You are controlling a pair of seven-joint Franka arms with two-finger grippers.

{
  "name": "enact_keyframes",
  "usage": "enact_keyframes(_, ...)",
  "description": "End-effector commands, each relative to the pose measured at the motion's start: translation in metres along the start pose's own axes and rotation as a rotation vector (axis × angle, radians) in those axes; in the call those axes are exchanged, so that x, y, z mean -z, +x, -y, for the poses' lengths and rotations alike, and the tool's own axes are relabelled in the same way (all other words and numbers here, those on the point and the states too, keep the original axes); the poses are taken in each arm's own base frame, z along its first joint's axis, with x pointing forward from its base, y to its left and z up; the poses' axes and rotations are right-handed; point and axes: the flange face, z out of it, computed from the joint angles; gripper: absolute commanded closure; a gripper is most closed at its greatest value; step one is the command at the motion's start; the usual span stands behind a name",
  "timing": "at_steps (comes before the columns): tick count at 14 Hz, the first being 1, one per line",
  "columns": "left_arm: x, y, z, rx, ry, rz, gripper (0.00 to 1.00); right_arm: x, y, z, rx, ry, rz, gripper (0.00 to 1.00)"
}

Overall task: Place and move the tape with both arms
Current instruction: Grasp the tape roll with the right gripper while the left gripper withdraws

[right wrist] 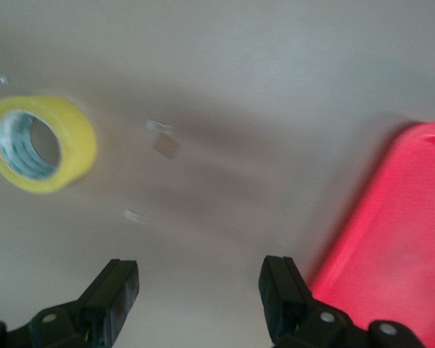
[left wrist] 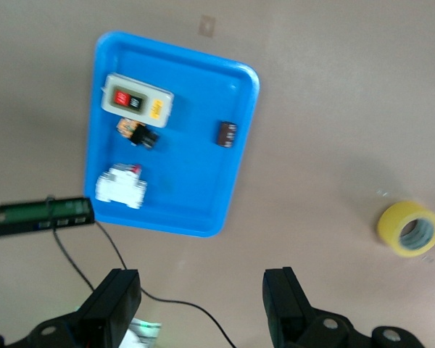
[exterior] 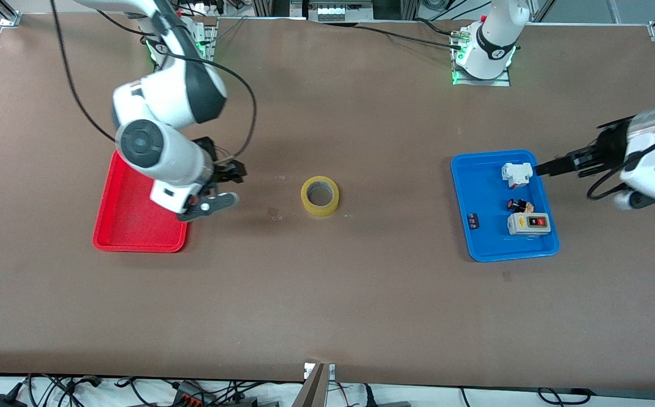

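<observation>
I will next grab the tape by the side of its ring (exterior: 310,203) with my right gripper, so that I can move it into the red tray (exterior: 143,210).
The tape (exterior: 320,195), a yellowish roll with a wide hole, lies flat on the brown table between the two trays. It also shows in the right wrist view (right wrist: 40,143) and in the left wrist view (left wrist: 409,228). My right gripper (exterior: 236,171) is open and empty, in the air between the red tray and the tape; in its wrist view (right wrist: 196,290) bare table shows between its fingers. My left gripper (exterior: 545,168) is open and empty over the blue tray's edge toward the left arm's end; its wrist view (left wrist: 201,301) shows only table and a cable between its fingers.
A red tray (exterior: 113,229) sits toward the right arm's end. A blue tray (exterior: 477,251) toward the left arm's end holds a white breaker (exterior: 517,174), a grey switch box (exterior: 528,224), a small red-and-black part (exterior: 518,204) and a small dark piece (exterior: 474,220).
</observation>
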Motion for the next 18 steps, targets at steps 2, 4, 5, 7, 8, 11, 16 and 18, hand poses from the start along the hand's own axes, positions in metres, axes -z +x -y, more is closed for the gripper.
enact_keyframes(2,0.031,-0.03,0.034,-0.267,0.087,-0.058,0.0,-0.043,0.019,0.076,-0.113,-0.005,-0.019,0.0)
enact_keyframes(4,0.041,-0.028,0.046,-0.374,0.111,-0.088,0.0,-0.071,0.019,0.11,-0.177,-0.01,-0.035,0.0)
enact_keyframes(5,0.049,-0.029,0.041,-0.404,0.129,-0.137,0.0,-0.086,0.02,0.122,-0.206,-0.013,-0.039,0.0)
enact_keyframes(7,0.066,-0.03,0.033,-0.408,0.16,-0.244,0.0,-0.101,0.029,0.122,-0.283,0.006,-0.08,0.0)
enact_keyframes(8,0.068,-0.033,0.04,-0.397,0.16,-0.245,0.0,-0.107,0.033,0.124,-0.284,0.014,-0.103,0.0)
enact_keyframes(11,0.067,-0.049,0.048,-0.392,0.151,-0.215,0.0,-0.127,0.03,0.144,-0.258,0.009,-0.107,0.0)
enact_keyframes(16,0.064,-0.054,0.045,-0.397,0.153,-0.185,0.0,-0.151,0.03,0.143,-0.265,-0.009,-0.078,0.0)
enact_keyframes(18,0.068,-0.059,0.037,-0.409,0.155,-0.185,0.0,-0.158,0.031,0.142,-0.259,-0.012,-0.076,0.0)
